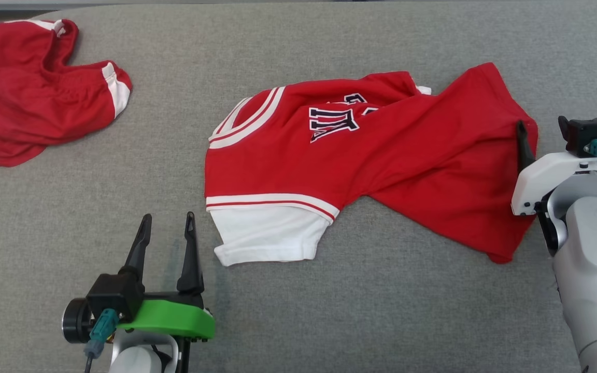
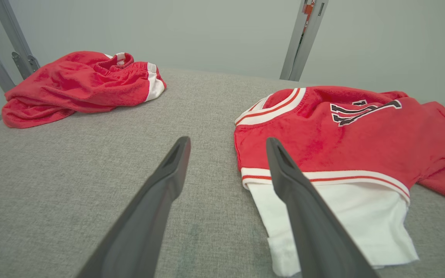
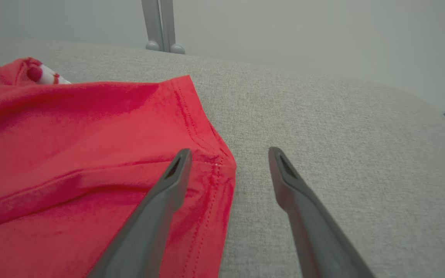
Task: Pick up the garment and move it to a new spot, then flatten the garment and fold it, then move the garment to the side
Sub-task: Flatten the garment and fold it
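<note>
The robot should next grab the jersey by the raised hem fold (image 1: 531, 126) with its right gripper, because the cloth (image 1: 480, 202) beside it lies flat.
A red jersey (image 1: 392, 155) with dark lettering, white-and-red trim and a white sleeve lies crumpled across the middle of the grey padded table (image 1: 329, 321). My left gripper (image 1: 168, 217) stands open just left of the white sleeve, touching nothing. In the left wrist view the left gripper (image 2: 227, 142) points past the jersey (image 2: 346, 131), its right finger in front of the sleeve's edge. My right gripper (image 1: 542, 127) is open at the jersey's right hem. In the right wrist view the right gripper (image 3: 229, 152) straddles the corner of the hem (image 3: 207, 154), left finger over red cloth, right finger over bare table.
A second red garment with white stripes (image 1: 34, 98) lies bunched at the table's far left corner (image 2: 79, 83). Metal frame posts (image 2: 303, 38) (image 3: 160, 23) rise behind the table's far edge. Bare grey surface stretches between the two garments and along the near edge.
</note>
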